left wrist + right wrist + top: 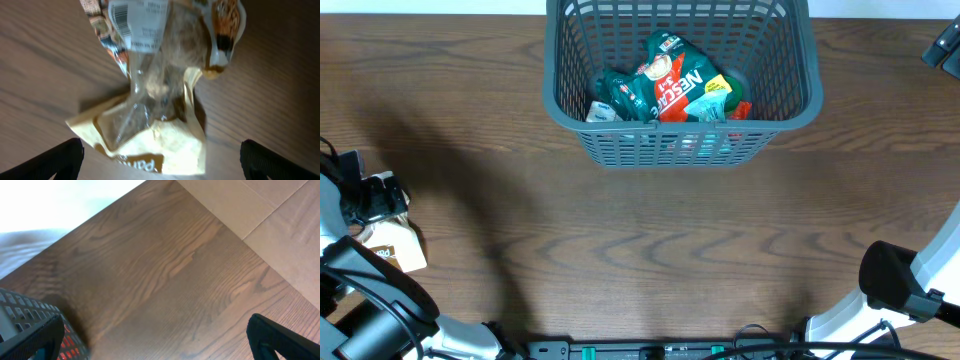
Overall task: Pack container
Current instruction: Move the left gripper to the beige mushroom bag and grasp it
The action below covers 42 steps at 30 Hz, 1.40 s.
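I should lower my left gripper before I close it. Its fingers are above the packet's near end [395, 243] [156, 139] and would miss it if I closed now.
The container [788, 112], a dark grey lattice basket, stands at the far middle of the table. It holds several packets, among them a dark green and red Nescafe packet [678, 88] and a green packet [623, 92]. A cream and brown packet with a clear window [150, 115] lies on the table at the left [402, 248]. My left gripper [161, 148] is open, its fingers apart on either side of the packet's near end, not closed on it. My right gripper [155, 330] is open and empty over bare table, right of the basket, in the overhead view's top right corner [942, 45].
The wooden table [650, 250] runs across the view. In the right wrist view a corner of the basket [20, 320] shows at the lower left, and the table's far edge meets a tan floor [260, 210]. Arm bases stand at the front corners.
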Tool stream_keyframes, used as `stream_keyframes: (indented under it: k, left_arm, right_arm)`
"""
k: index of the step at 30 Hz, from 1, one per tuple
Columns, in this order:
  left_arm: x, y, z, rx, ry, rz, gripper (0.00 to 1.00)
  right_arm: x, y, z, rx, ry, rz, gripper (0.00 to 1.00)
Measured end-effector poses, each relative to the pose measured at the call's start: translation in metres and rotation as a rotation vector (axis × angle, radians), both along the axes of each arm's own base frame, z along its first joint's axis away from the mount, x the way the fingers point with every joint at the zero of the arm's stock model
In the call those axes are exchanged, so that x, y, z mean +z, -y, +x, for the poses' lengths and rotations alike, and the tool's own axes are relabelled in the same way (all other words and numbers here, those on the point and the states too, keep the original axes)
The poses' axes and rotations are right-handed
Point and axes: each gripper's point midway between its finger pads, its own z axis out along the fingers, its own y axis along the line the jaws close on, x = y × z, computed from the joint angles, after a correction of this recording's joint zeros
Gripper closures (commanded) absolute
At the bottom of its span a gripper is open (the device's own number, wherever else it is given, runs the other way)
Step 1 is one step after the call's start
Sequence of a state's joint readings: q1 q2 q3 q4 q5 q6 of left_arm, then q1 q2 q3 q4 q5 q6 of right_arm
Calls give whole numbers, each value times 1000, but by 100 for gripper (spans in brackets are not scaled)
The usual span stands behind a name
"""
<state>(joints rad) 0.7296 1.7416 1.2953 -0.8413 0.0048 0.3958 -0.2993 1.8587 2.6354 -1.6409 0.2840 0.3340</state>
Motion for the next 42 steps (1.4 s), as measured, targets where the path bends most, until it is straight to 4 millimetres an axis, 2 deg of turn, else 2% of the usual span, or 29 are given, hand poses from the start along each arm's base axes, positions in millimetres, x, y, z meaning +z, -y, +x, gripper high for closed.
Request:
stream_keyframes:
  k: [5,12,18,21,22,23,25,26,38,42]
  left_arm:
    - [-5,-3,1,-62,-12,6,1]
    - [-50,-4,-1,-73,-90,-67,1]
    - [-74,-9,4,-73,-100,-76,0]
    - [-84,-8,6,-72,-103,-100,10]
    - [-85,-7,7,-69,-98,-106,19]
    - [-85,-7,8,-67,-95,-109,33]
    - [-86,-6,12,-62,-78,-119,79]
    - [-87,-7,14,-67,-70,-120,94]
    - [-81,-14,20,-5,-59,-103,94]
    - [-63,-27,33,54,-14,-67,94]
  right_arm:
    - [0,0,0,1,0,0,1]
    - [0,0,0,0,0,0,1]
    - [0,0,0,0,0,0,1]
    - [0,0,0,0,0,0,1]
    - [0,0,0,0,0,0,1]
    - [0,0,0,0,0,0,1]
    - [0,0,0,0,0,0,1]
    - [0,0,0,0,0,0,1]
    - [0,0,0,0,0,0,1]
    - [0,0,0,0,0,0,1]
